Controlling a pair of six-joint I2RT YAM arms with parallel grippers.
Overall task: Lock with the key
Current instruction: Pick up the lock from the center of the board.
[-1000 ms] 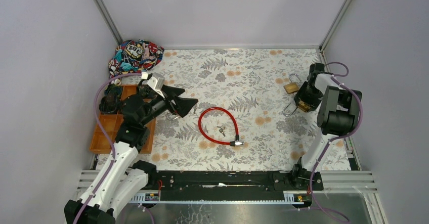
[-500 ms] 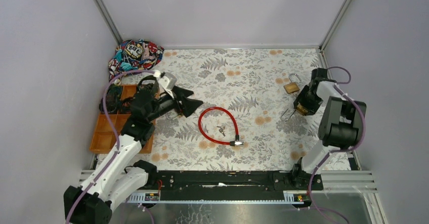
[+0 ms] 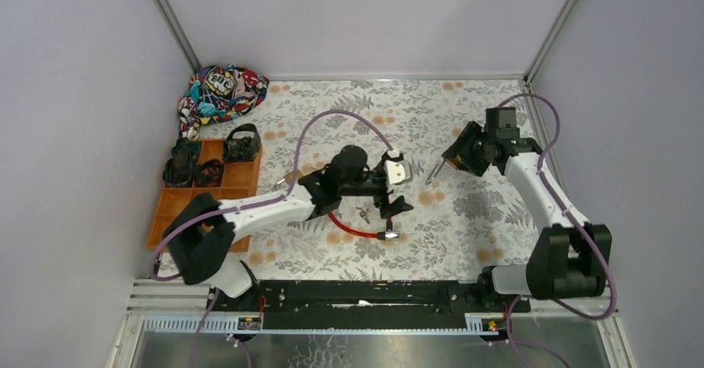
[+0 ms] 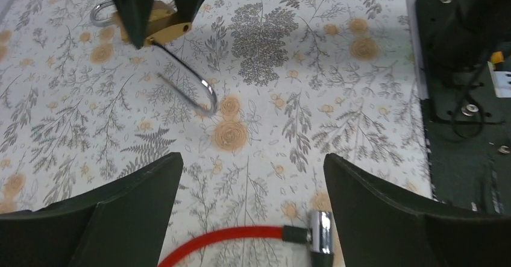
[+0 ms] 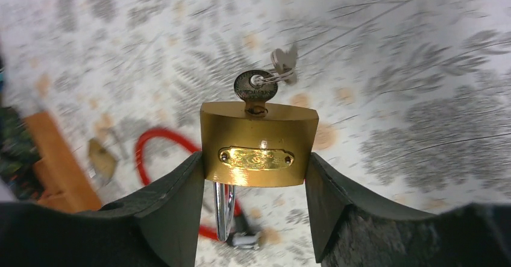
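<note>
My left gripper should next grab the brass padlock by its open silver shackle. The padlock's body and the key in its keyhole then stay free for locking.
My right gripper is shut on a brass padlock and holds it above the table. A key sits in its keyhole with a ring and a second key. Its silver shackle is open and hangs down. The padlock also shows in the left wrist view. My left gripper is open and empty, well above the metal end of a red cable lock. Small keys lie inside the cable loop.
An orange tray with black items stands at the left edge. A colourful cloth lies in the far left corner. Another silver shackle shows beside the right gripper's fingers. Walls close three sides.
My left arm has swung from beside the tray to the centre, over the red cable. My right gripper has carried the padlock up and leftward from the right edge.
</note>
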